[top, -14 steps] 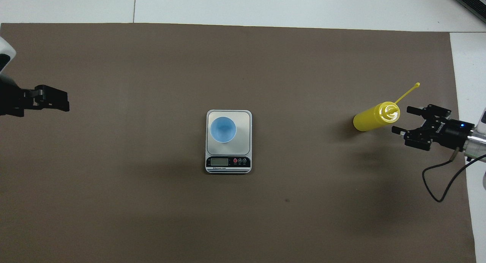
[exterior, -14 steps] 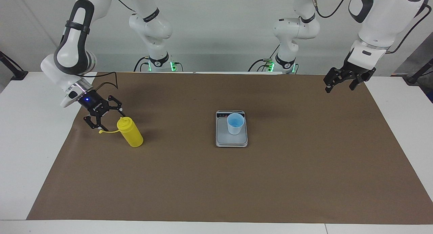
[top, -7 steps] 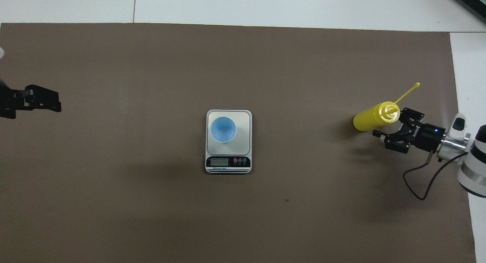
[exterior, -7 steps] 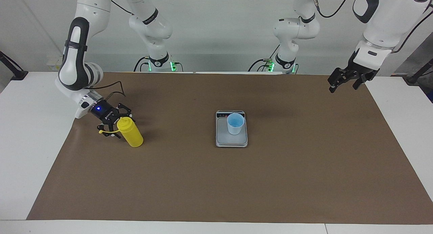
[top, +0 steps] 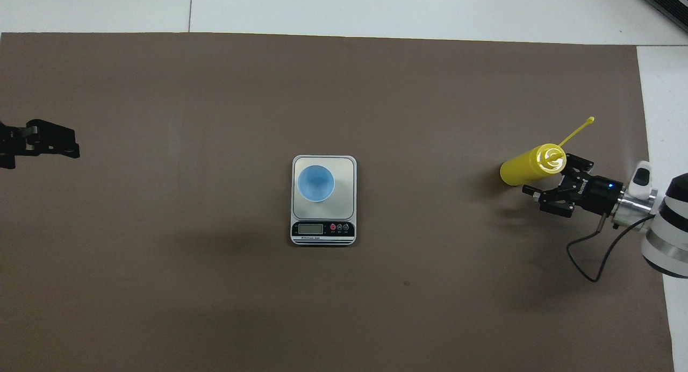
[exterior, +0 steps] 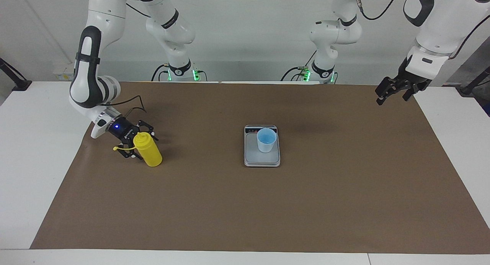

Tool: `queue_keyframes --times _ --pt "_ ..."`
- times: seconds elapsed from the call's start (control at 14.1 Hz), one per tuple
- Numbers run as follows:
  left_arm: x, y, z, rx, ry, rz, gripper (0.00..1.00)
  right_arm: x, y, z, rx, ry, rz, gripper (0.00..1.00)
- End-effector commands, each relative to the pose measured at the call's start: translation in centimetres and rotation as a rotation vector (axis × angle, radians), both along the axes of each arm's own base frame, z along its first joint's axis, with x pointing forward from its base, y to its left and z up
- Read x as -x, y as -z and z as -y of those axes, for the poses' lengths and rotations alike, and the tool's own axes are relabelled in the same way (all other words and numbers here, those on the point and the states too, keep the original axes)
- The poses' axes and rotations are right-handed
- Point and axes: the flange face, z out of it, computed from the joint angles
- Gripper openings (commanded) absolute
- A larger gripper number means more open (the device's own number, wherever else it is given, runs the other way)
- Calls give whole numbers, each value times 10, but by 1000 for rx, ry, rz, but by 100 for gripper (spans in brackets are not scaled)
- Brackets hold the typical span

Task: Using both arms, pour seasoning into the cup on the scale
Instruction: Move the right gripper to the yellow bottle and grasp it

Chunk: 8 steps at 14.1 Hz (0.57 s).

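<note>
My right fingers reach beside the yellow seasoning bottle's upper part (top: pixel 546 159), so they should close now.
The yellow seasoning bottle (exterior: pixel 148 152) stands upright on the brown mat toward the right arm's end of the table; it also shows in the overhead view (top: pixel 529 166). Its cap strap (top: pixel 578 127) sticks out sideways. My right gripper (exterior: pixel 138 145) is open and low, with one finger on each side of the bottle's upper part (top: pixel 553 176). The light-blue cup (exterior: pixel 266 139) stands on the grey scale (exterior: pixel 252 157) at mid-table, with the display end nearer to the robots (top: pixel 322 229). My left gripper (exterior: pixel 392 99) is open and empty, raised over the mat's edge at the left arm's end (top: pixel 62 146).
A brown mat (exterior: pixel 245 211) covers most of the white table (exterior: pixel 30 150). A black cable (top: pixel 602 259) loops from the right wrist over the mat.
My right gripper has come down and in toward the bottle, so its fingers now straddle the bottle's top. My left gripper has drifted slightly outward. Bottle, cup and scale have not moved.
</note>
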Motion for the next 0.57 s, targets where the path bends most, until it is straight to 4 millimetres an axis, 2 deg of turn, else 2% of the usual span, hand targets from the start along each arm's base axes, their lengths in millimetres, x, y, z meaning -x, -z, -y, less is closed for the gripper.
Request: queue_keyframes --times 0.0,0.5 --pt "7 -3 4 10 20 16 100 -10 -1 1 -11 6 34 100" --pt "8 -2 7 9 85 14 100 -10 -2 -1 -7 -4 42 100"
